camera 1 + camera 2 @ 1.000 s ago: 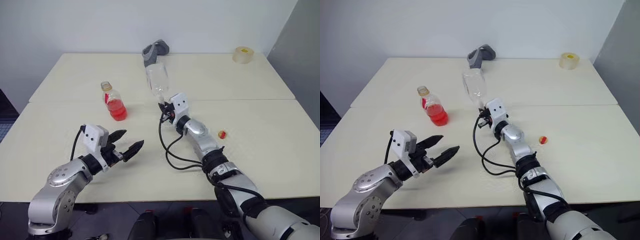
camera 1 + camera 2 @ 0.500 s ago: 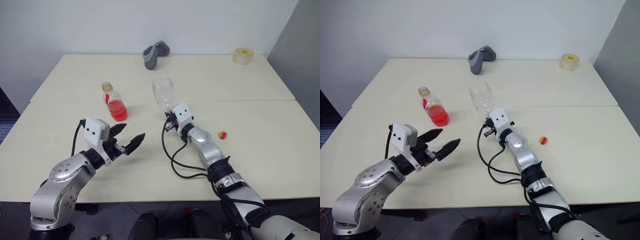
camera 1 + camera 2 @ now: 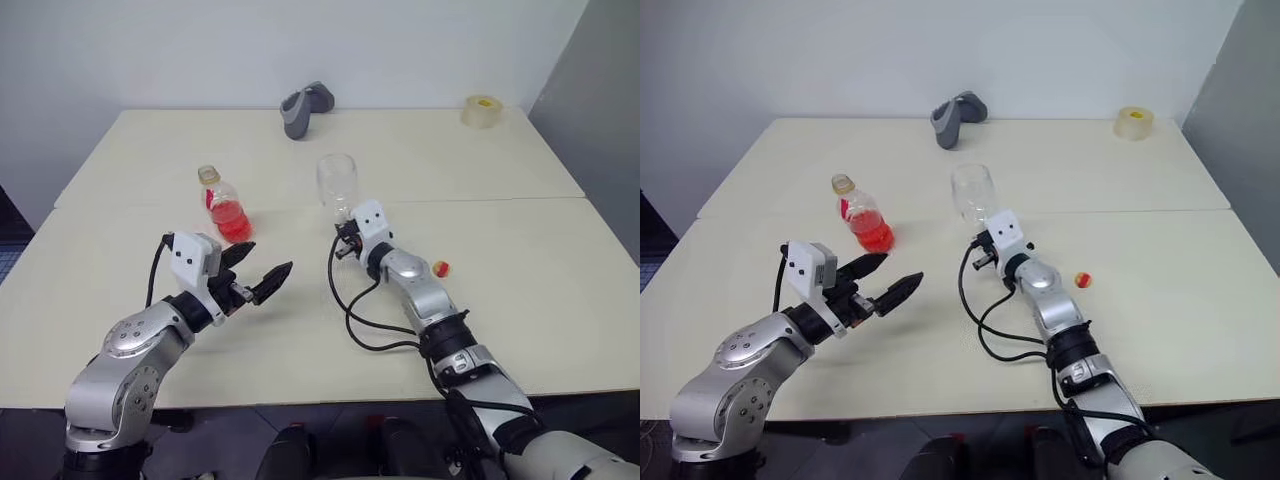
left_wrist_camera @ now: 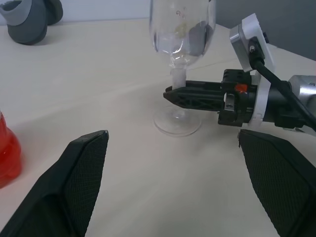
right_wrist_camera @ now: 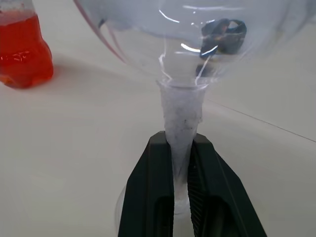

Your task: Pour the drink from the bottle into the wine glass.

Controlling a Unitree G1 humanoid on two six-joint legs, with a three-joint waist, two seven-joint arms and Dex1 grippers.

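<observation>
My left gripper grabs the bottle around its lower body (image 3: 229,213) next, since the bottle stands uncapped with loose red drink (image 3: 233,224) in its lower half.
The wine glass (image 3: 337,183) stands upright near the table's middle, empty, and its foot (image 4: 177,123) seems to rest on the tabletop. My right gripper (image 3: 344,226) is shut on its thin stem (image 5: 179,123), one black finger on each side. To the left of the glass stands the bottle (image 3: 226,204), uncapped, with the red drink (image 5: 22,47) in its lower half. Its red-yellow cap (image 3: 441,268) lies on the table right of my right arm. My left gripper (image 3: 266,264) hovers open in front of the bottle, pointing toward the glass, with nothing between its fingers (image 4: 84,173).
A grey object (image 3: 303,105) lies at the back of the table and a tape roll (image 3: 482,110) at the back right corner. A seam (image 3: 520,198) runs across between two tabletops. A black cable (image 3: 350,320) loops beside my right forearm.
The glass, leaning left and raised a second ago, now stands upright and lower, still in my right gripper. The left gripper stays open and has barely moved.
</observation>
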